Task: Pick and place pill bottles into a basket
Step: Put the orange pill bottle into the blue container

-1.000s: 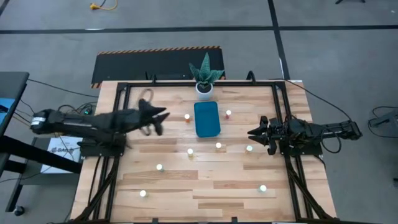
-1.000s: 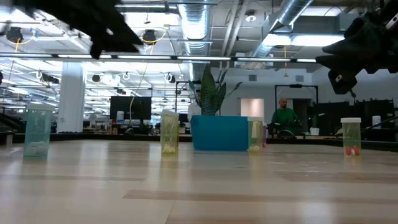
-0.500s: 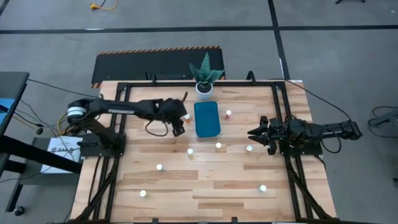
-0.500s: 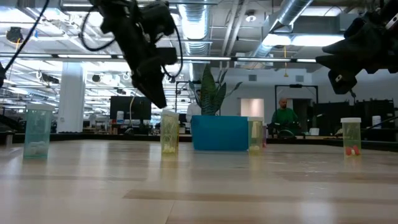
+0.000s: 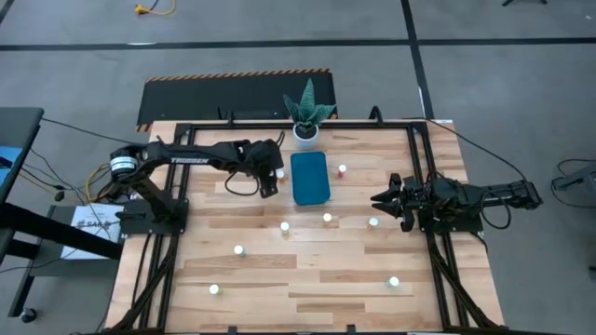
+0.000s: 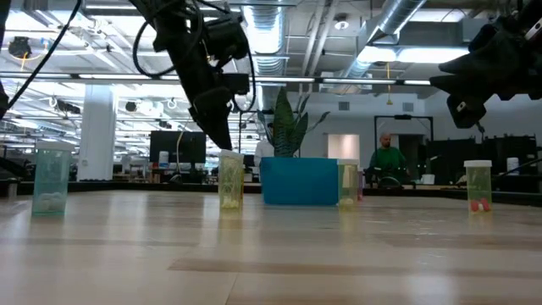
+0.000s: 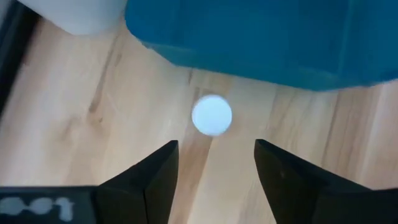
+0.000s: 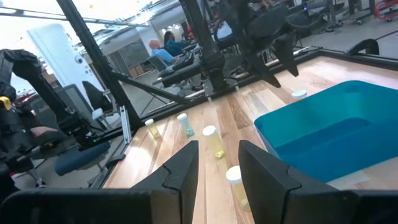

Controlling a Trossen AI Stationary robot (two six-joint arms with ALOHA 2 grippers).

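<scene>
I should grab the pill bottle by its white cap (image 5: pixel 279 173) with my left gripper next, to lift it into the teal basket (image 5: pixel 310 177).
Several pill bottles with white caps stand upright on the wooden table. One bottle (image 5: pixel 279 174) stands just left of the teal basket (image 5: pixel 310 177). My left gripper (image 5: pixel 271 181) is open and hovers over this bottle. In the left wrist view its cap (image 7: pixel 212 115) shows just beyond the two fingertips, with the left gripper (image 7: pixel 214 163) touching nothing. In the low view the left gripper (image 6: pixel 218 134) hangs above the bottle (image 6: pixel 230 180). My right gripper (image 5: pixel 384 198) is open and empty, right of the basket and above the table.
A white pot with a green spiky plant (image 5: pixel 305 119) stands behind the basket. Other bottles stand right of the basket (image 5: pixel 342 170), in front of it (image 5: pixel 327 218) (image 5: pixel 284 226), and toward the near edge (image 5: pixel 238 250) (image 5: pixel 394 281). A black frame (image 5: pixel 279 125) runs round the table.
My left gripper has swung from the table's left side toward the right and come down, and now hangs over the bottle left of the basket. The bottles and the basket have stayed in place.
</scene>
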